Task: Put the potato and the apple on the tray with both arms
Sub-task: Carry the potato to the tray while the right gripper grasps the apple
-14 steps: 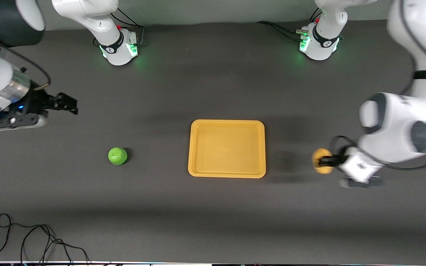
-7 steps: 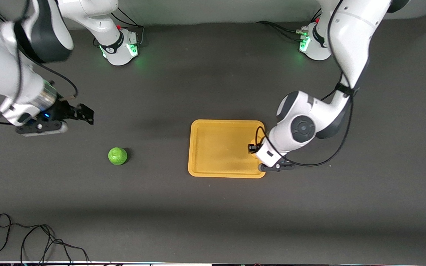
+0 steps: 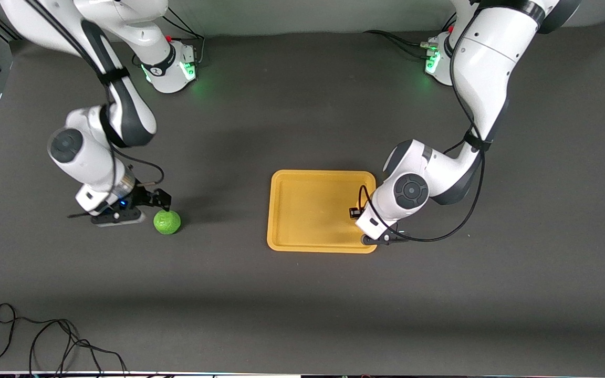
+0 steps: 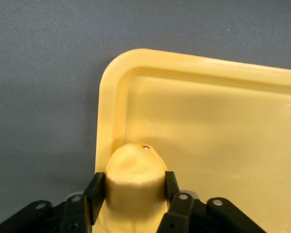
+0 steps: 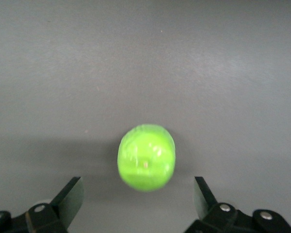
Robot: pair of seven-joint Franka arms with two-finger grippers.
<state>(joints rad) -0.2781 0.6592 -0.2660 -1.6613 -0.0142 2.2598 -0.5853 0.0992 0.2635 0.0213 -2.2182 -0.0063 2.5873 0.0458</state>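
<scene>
My right gripper should move down about 6 cm toward the apple first: my fingers are still too high above the green apple and would miss if I closed now.
The yellow-orange tray lies mid-table. My left gripper hangs low over the tray's edge toward the left arm's end, shut on the yellowish-tan potato. The left wrist view shows the potato between the fingers, over the tray's rim near a corner. The potato is hidden under the wrist in the front view. The green apple sits on the table toward the right arm's end. My right gripper is open and still too high above it to grasp it. In the right wrist view the apple lies just ahead of the open gripper, not between the fingertips.
A loose black cable lies at the near table corner on the right arm's end. The right arm's base and the left arm's base stand along the table's edge farthest from the front camera. The tray holds nothing but the potato above it.
The left gripper carried the potato from the table at the left arm's end to over the tray's edge. The right arm swung in and dropped down toward the apple.
</scene>
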